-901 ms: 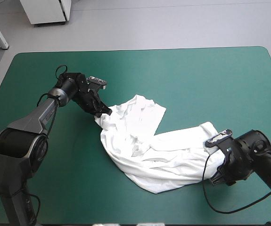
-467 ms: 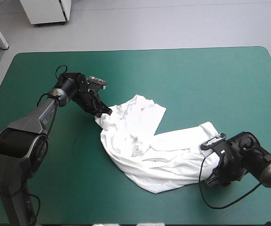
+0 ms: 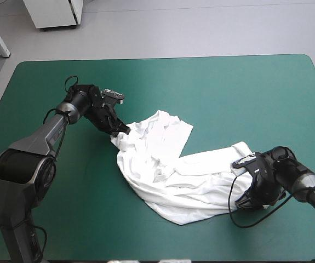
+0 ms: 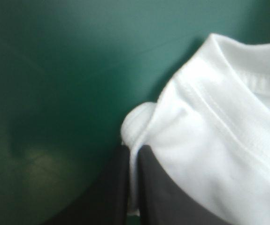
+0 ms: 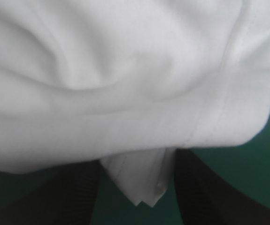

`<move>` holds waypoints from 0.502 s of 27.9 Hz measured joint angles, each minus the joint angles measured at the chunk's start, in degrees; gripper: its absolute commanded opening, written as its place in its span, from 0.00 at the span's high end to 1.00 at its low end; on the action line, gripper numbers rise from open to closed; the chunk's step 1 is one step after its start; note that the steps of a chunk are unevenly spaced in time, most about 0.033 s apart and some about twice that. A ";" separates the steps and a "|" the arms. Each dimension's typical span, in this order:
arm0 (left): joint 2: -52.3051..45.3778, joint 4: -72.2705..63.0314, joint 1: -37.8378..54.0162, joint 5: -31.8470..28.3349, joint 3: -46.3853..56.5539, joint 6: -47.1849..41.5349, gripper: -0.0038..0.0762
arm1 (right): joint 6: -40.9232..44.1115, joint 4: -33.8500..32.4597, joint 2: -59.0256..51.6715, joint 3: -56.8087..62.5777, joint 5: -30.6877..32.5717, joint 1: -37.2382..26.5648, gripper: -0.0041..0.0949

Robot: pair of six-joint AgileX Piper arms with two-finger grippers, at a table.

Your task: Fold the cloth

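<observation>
My right gripper grabs just a small hemmed corner [image 5: 140, 176] of the T-shirt [image 5: 125, 70] that hangs free next, while the rest lies slack.
The white T-shirt [image 3: 179, 170] lies crumpled and partly spread across the middle of the table, stretched from its far left end to its near right end. My left gripper [image 3: 119, 130] is at the far left corner, shut on a hemmed fold of the T-shirt [image 4: 219, 117], with the cloth pinched between the fingers [image 4: 156, 197]. My right gripper [image 3: 245, 193] sits low at the near right end. In the right wrist view the right gripper [image 5: 135, 161] is open, and a small hemmed corner of the T-shirt [image 5: 125, 70] hangs between its fingers [image 5: 205, 192].
The bare teal-green cover [image 3: 245, 93] lies all around the T-shirt, widest at the far right and along the near left [image 3: 86, 219]. The table's near edge is close behind the right arm.
The right arm has slid left toward the T-shirt's near right end, bringing its gripper up against the cloth. The left gripper and the T-shirt have not moved.
</observation>
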 measured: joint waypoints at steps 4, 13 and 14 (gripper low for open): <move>0.06 -0.07 0.00 0.07 0.00 0.00 0.96 | -2.50 2.02 1.82 -0.97 1.35 -0.38 0.69; 0.00 -0.19 0.00 0.33 0.00 0.06 0.96 | -5.13 5.53 2.61 -1.67 2.42 -0.40 0.98; -0.38 -0.19 0.00 1.09 0.00 0.17 0.96 | -5.13 5.53 2.77 -2.61 3.10 -0.40 0.98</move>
